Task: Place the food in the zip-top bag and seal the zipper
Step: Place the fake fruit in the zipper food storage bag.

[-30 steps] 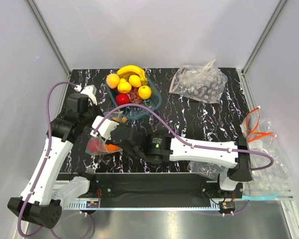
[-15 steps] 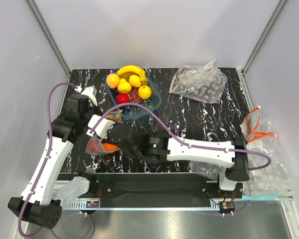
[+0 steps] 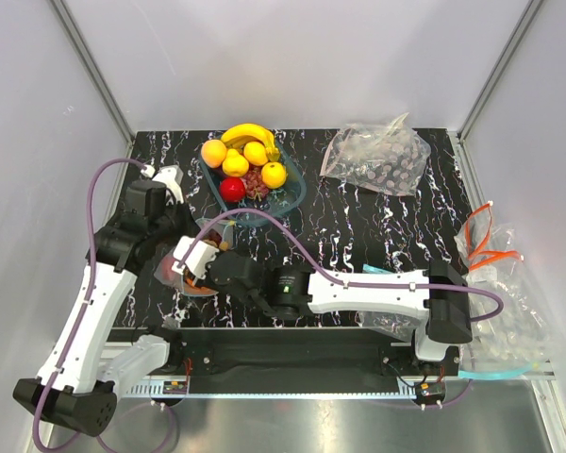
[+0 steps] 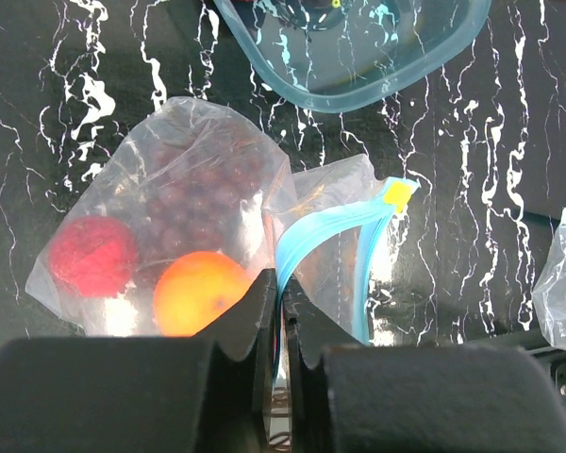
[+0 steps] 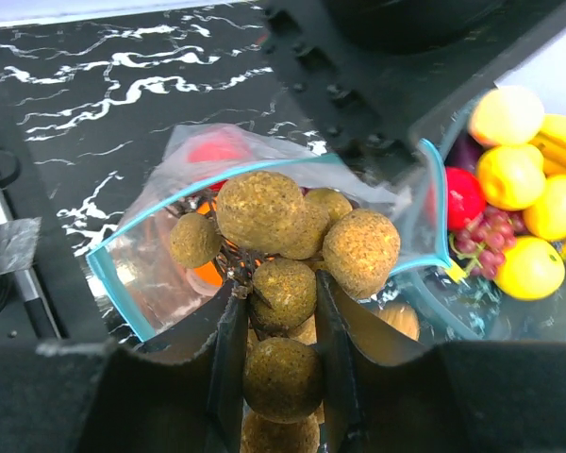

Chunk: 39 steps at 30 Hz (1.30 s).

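Observation:
Only the far longans of the cluster (image 5: 283, 236) overlap the bag's opening, so it would risk spilling outside if let go now. My right gripper should keep holding it and first move down about 5 cm and outward about 4 cm to bring the rest into the bag's opening, then let go.
The zip-top bag (image 4: 170, 179) lies on the black marbled table, holding a red apple (image 4: 92, 255), an orange (image 4: 196, 288) and dark grapes (image 4: 203, 189). My left gripper (image 4: 281, 283) is shut on one side of its light-blue zipper (image 4: 325, 231) and holds the mouth open. My right gripper (image 5: 275, 293) is shut on the tan longan bunch (image 5: 283, 236), right at the open mouth (image 5: 113, 283). In the top view both grippers meet at the bag (image 3: 193, 274), which the arms mostly hide. The bowl (image 3: 297, 193) holds a banana (image 3: 248, 132), yellow fruits (image 3: 255, 153) and a red apple (image 3: 232, 188).
The other wrinkled clear bag (image 3: 377, 156) lies at the back right. More clear bags (image 3: 505, 311) and orange strips (image 3: 486, 245) sit past the table's right edge. The bowl's blue rim (image 4: 358, 90) is just beyond the bag. A purple cable (image 3: 292, 245) arcs over the right arm.
My right gripper has moved left and nearer with the longan bunch, down to the bag's mouth. The left gripper has kept its hold on the zipper and shifted slightly.

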### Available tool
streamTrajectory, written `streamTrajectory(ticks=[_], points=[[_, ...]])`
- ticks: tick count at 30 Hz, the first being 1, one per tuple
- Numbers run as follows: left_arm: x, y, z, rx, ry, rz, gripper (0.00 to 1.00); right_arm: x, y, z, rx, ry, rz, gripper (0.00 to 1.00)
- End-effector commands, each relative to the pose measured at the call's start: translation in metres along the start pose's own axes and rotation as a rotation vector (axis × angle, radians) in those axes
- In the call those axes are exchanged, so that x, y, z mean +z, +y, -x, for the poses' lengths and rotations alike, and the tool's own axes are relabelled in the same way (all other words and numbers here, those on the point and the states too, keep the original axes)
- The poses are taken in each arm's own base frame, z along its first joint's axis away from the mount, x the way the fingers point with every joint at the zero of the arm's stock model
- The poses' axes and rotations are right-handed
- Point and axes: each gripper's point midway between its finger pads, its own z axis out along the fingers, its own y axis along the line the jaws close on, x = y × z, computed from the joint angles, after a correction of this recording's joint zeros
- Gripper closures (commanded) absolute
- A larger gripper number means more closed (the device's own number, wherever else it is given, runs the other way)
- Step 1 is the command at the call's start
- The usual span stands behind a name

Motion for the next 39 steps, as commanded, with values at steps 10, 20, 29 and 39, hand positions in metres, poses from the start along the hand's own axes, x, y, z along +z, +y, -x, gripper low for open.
streamTrajectory(ticks=[10,20,29,39], points=[[-0.019,-0.021,0.017,0.01,-0.058,-0.1,0.91,0.007,0.004,0.006,0.007,-0.142,0.211,1.0],[-0.012,-0.026,0.011,-0.001,-0.035,-0.131,0.91,0.043,-0.014,-0.006,0.153,-0.114,0.243,1.0],[-0.016,-0.025,0.014,0.003,-0.051,-0.123,0.91,0.048,-0.019,-0.015,0.242,-0.055,0.236,0.55],[-0.015,-0.019,0.02,0.013,-0.063,-0.095,0.91,0.003,-0.034,0.005,0.318,-0.022,0.24,0.23]])
